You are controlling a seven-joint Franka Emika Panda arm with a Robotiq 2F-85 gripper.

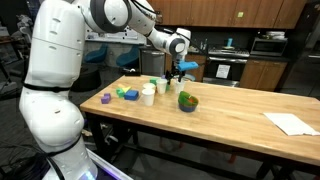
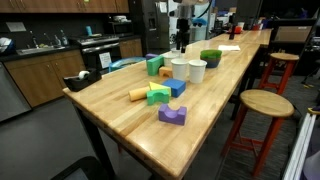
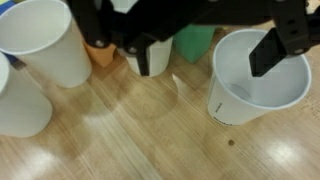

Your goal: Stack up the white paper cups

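Observation:
I need to grab the white paper cup by its rim next, with one finger inside and one outside. Then the cup's base stays free to stack into another cup.
Several white paper cups stand upright on the wooden table. In the wrist view one cup (image 3: 255, 75) is at the right, one (image 3: 45, 40) at the upper left, one (image 3: 15, 100) at the left edge, and one (image 3: 155, 58) is partly hidden behind my left finger. They also show in both exterior views (image 1: 148, 96) (image 2: 197, 71). My gripper (image 3: 203, 62) is open and empty, a little above the cups. Its right finger (image 3: 275, 50) hangs over the right cup's opening and its left finger (image 3: 140, 50) is outside that cup. The gripper also shows in both exterior views (image 1: 175, 68) (image 2: 182, 40).
A green bowl (image 1: 188, 101) (image 2: 210, 57) stands beside the cups. Coloured blocks lie nearby: green (image 3: 195, 42), blue (image 2: 175, 87), purple (image 2: 172, 115) and an orange cylinder (image 2: 138, 93). A flat white paper sheet (image 1: 290, 123) lies far along the table. Stools (image 2: 262, 105) stand by the table edge.

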